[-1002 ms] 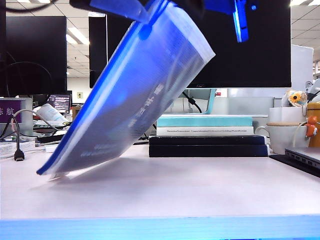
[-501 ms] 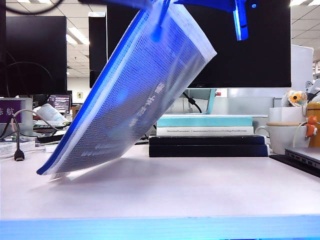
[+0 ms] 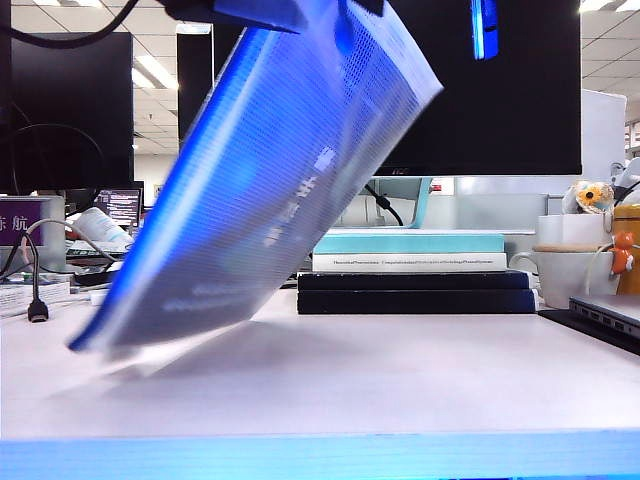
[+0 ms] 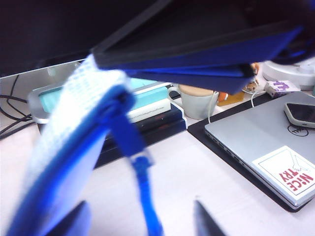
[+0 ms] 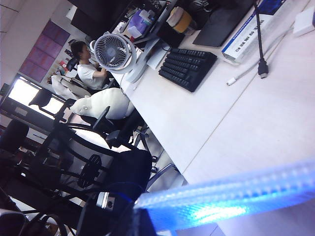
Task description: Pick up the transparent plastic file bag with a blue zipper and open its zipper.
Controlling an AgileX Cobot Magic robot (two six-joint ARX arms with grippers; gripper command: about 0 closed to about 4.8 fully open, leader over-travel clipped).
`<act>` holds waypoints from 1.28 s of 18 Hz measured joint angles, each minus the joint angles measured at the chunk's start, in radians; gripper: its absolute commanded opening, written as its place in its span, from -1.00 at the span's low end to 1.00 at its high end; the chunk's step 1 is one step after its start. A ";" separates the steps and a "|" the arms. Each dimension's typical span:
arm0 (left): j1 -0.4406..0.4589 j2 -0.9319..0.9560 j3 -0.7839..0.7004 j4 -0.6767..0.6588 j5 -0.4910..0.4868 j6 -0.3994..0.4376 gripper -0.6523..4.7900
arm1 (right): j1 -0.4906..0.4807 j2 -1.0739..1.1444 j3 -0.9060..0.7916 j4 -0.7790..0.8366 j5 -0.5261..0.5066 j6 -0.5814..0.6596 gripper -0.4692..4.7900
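Observation:
My left gripper grabs the zipper by the blue pull cord (image 4: 142, 191) next, which dangles free from the bag's top corner (image 4: 118, 96), held up by my right gripper.
The file bag (image 3: 270, 200) hangs tilted above the desk, its low corner near the tabletop at the left. Its blue zipper (image 3: 160, 210) runs along the upper left edge. My right gripper (image 5: 147, 216) is shut on the bag's mesh edge (image 5: 236, 196), up at the top of the exterior view. My left gripper (image 4: 140, 223) is open beside the bag's top corner. The zipper's blue pull cord (image 4: 142, 191) dangles between its two fingertips (image 4: 204, 221) without touching either. In the exterior view the left gripper (image 3: 250, 12) is mostly cut off by the frame's top.
A stack of books (image 3: 410, 270) lies behind the bag, with a white mug (image 3: 565, 270) to its right. A silver laptop (image 4: 266, 142) with a phone (image 4: 301, 114) on it sits at the right. Monitors (image 3: 500, 110) stand at the back, and a cable (image 3: 37, 300) lies at the left.
The bag's top end has shifted right and slightly up, and its lower end is swinging. The zipper pull has moved up to the right along the top edge.

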 measured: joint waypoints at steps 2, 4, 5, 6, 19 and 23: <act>0.006 0.005 0.000 0.002 0.028 0.002 -0.20 | 0.000 -0.001 0.000 -0.019 -0.003 -0.002 -0.85; 0.033 0.005 0.000 0.022 0.076 0.002 -0.60 | 0.000 -0.001 0.000 -0.042 -0.003 -0.009 -0.84; 0.034 0.005 0.000 0.022 0.100 0.002 -0.78 | 0.000 -0.001 0.000 -0.042 -0.003 -0.009 -0.85; 0.040 0.005 0.000 0.022 0.122 0.002 -0.78 | 0.000 -0.001 0.000 -0.042 -0.003 -0.009 -0.84; 0.095 -0.047 0.002 -0.058 0.071 0.135 -0.78 | -0.105 -0.004 0.000 -0.107 -0.098 -0.068 -0.85; 0.113 -0.163 0.002 -0.060 0.061 0.196 -0.78 | -0.105 -0.006 0.000 -0.199 -0.085 -0.154 -0.84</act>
